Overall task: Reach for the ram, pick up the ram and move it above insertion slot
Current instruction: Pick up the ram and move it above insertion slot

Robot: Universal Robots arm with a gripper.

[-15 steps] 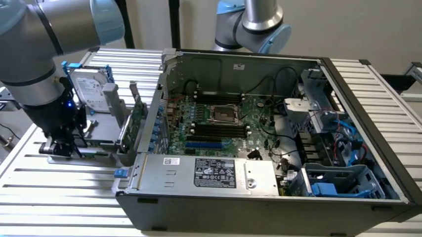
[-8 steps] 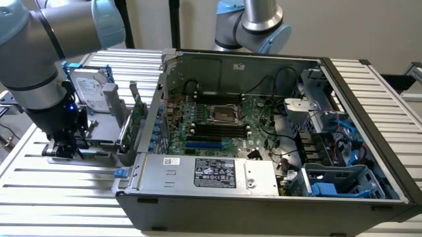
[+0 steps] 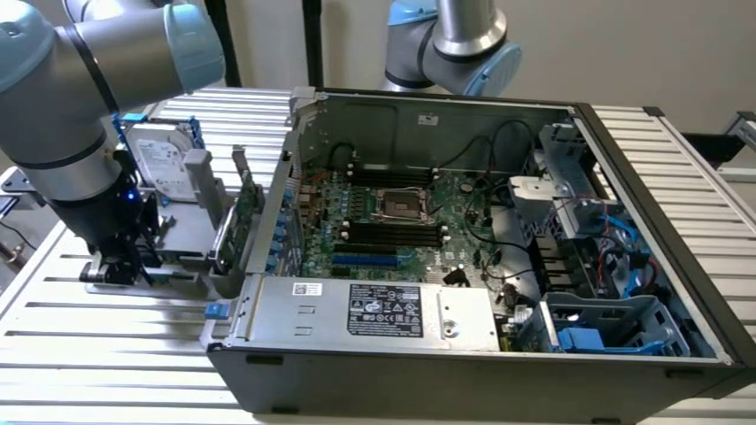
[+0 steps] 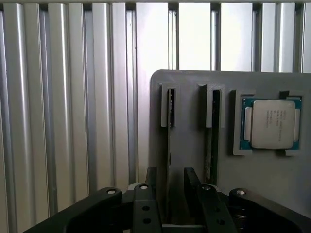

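The ram is next for my gripper to grab, by its bare middle part (image 4: 168, 187), where fingers fit both sides of the ram. The grey holder post wraps around the end of the ram (image 4: 170, 111).
The ram (image 4: 170, 111) is a thin stick standing on edge in a slot of a grey holder plate (image 4: 192, 82). A second stick (image 4: 212, 126) stands in the neighbouring slot. My gripper (image 4: 170, 172) is open, with one black finger (image 4: 151, 177) on each side of the first stick's lower end and a gap left to the board. In the exterior view the gripper (image 3: 119, 266) is down at the holder, at the exterior view's left of the open computer case (image 3: 473, 354). Black memory slots (image 3: 390, 232) lie on the green motherboard inside the case.
A processor chip (image 4: 272, 124) sits in a pocket of the holder beside the sticks. A grey hard drive (image 3: 159, 164) and a green expansion card (image 3: 248, 212) stand upright between my arm and the case wall. A second arm (image 3: 466, 40) stands behind the case. The slatted metal table (image 3: 106, 336) extends around.
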